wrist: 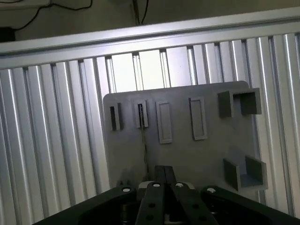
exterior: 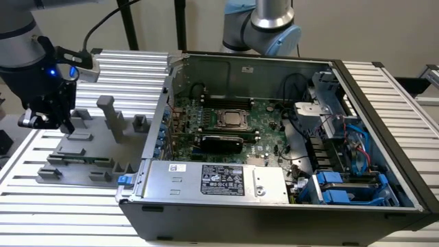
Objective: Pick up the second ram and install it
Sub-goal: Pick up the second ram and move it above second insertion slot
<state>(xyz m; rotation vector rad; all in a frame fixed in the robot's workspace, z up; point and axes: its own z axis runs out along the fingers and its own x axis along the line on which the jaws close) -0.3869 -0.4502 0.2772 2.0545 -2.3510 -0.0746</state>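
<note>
I will next use my gripper to grab the second ram by the middle of its top edge [exterior: 80, 158]. That edge is free, since slotted blocks hug both ends of the ram.
The second ram [exterior: 81, 159] is a thin green stick standing on edge in a slot near the front of the grey fixture plate [exterior: 92, 172]. In the wrist view the ram [wrist: 142, 136] shows as a dark edge-on strip running down from a slotted block on the plate [wrist: 187, 154]. My gripper [exterior: 51, 123] hangs above the plate's far corner, towards the exterior view's left, clear of the ram. Its black fingers [wrist: 160, 174] are pressed together with nothing between them, so the gripper [wrist: 164, 174] is shut and empty.
An open computer case [exterior: 158, 206] stands to the exterior view's right of the plate, with the motherboard [exterior: 268, 128], CPU socket [exterior: 232, 119] and black memory slots [exterior: 226, 101] inside. Upright grey posts [exterior: 110, 116] rise from the plate. A ribbed aluminium table [exterior: 41, 206] lies underneath.
</note>
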